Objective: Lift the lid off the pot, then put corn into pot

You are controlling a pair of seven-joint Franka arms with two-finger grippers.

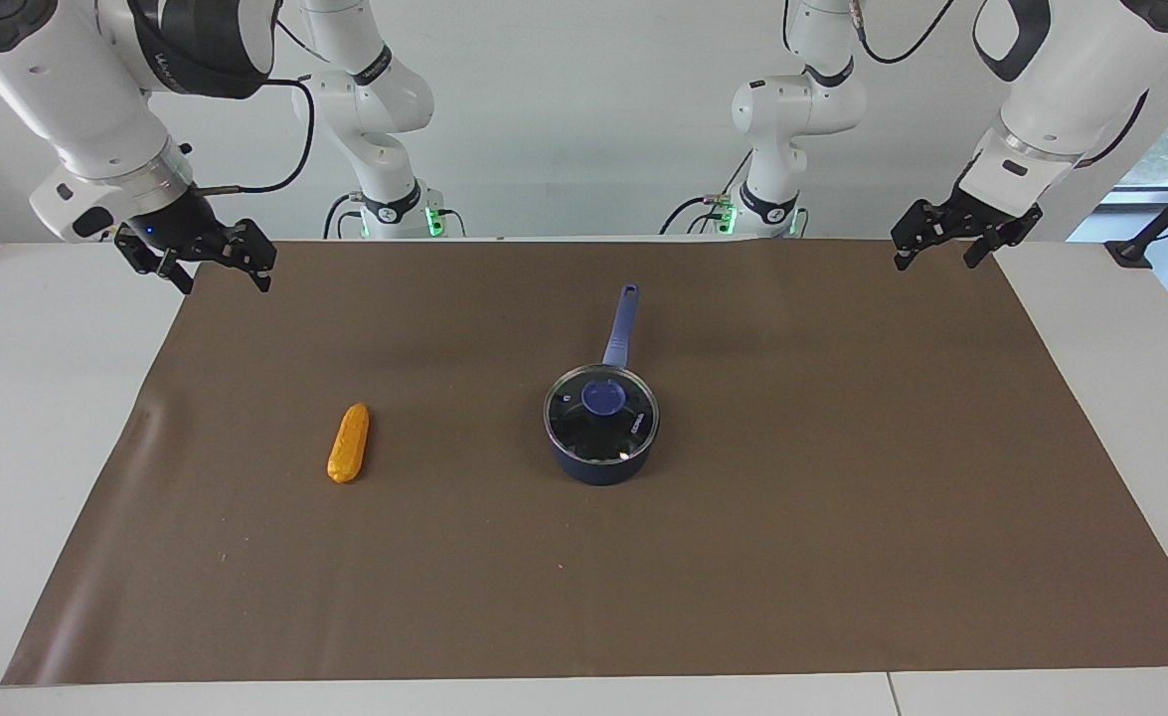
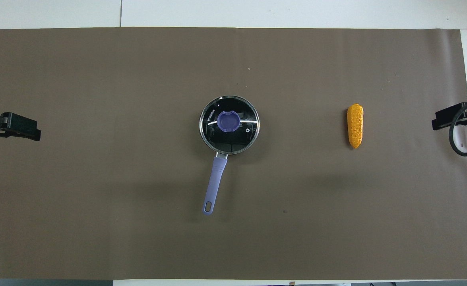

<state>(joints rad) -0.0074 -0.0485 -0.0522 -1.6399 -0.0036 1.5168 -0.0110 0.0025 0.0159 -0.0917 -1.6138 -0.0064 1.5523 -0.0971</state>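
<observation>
The lid's glass disc spreads wide across the whole pot. To lift the lid, my left gripper should next grab its narrow blue knob [image 2: 228, 121].
The dark blue pot [image 1: 598, 467] stands mid-table with its lighter blue handle [image 2: 216, 178] pointing toward the robots. The glass lid [image 1: 603, 400] with its blue knob sits closed on the pot, and shows in the overhead view [image 2: 229, 121] too. The yellow-orange corn [image 1: 349, 443] lies flat on the mat beside the pot, toward the right arm's end [image 2: 355, 125]. My right gripper [image 1: 228, 286] hangs open and empty over the middle of the mat's short edge at its own end [image 2: 442, 121]. My left gripper [image 1: 934, 265] hangs open and empty over the middle of the mat's side edge at its end [image 2: 30, 131]. Both arms wait.
A brown mat [image 1: 842, 517] covers most of the white table [image 1: 27, 418]. Nothing else lies on it besides the pot and the corn.
</observation>
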